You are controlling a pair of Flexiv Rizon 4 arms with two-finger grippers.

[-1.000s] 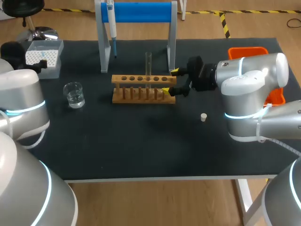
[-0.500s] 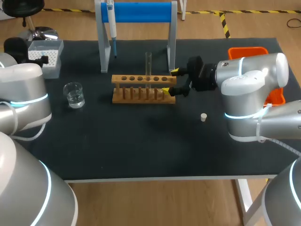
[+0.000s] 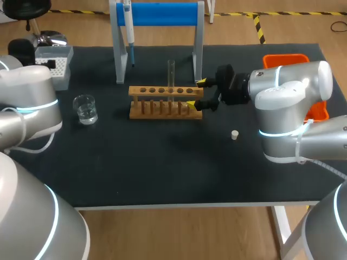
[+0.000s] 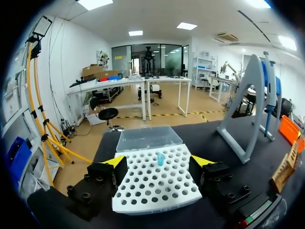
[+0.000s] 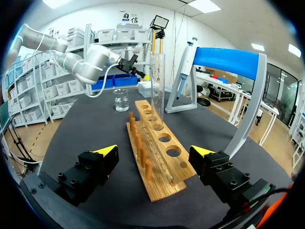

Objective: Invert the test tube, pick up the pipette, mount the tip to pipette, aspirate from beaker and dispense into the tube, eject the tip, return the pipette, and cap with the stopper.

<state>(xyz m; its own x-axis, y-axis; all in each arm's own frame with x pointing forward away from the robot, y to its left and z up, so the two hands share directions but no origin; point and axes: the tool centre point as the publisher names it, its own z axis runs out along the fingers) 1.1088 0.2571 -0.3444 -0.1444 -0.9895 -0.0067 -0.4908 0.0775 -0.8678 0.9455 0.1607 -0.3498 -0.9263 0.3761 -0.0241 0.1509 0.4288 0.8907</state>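
My left gripper pinches the blue pipette tip by its exposed top end (image 4: 160,156) next, since the white box (image 4: 155,186) hides the lower part of the tip.
A clear test tube (image 3: 171,76) stands upright in the wooden rack (image 3: 162,103). My right gripper (image 3: 196,93) is open, its fingers on either side of the rack's right end without touching it; in the right wrist view the rack (image 5: 164,138) and tube (image 5: 157,90) lie between and ahead of the right gripper (image 5: 155,151). The pipette (image 3: 129,32) hangs on the blue stand (image 3: 157,16). My left gripper (image 4: 157,162) is open and straddles the white tip box (image 4: 155,186), which holds one blue tip (image 4: 160,159). The beaker (image 3: 85,109) and the stopper (image 3: 235,135) sit on the mat.
An orange tray (image 3: 312,111) lies at the table's right edge, partly hidden behind my right arm. The tip box (image 3: 54,62) sits at the back left corner. The stand's grey legs rise just behind the rack.
My left arm has swung further back toward the tip box and its fingers have begun to narrow. The right arm, rack and tube have not moved.
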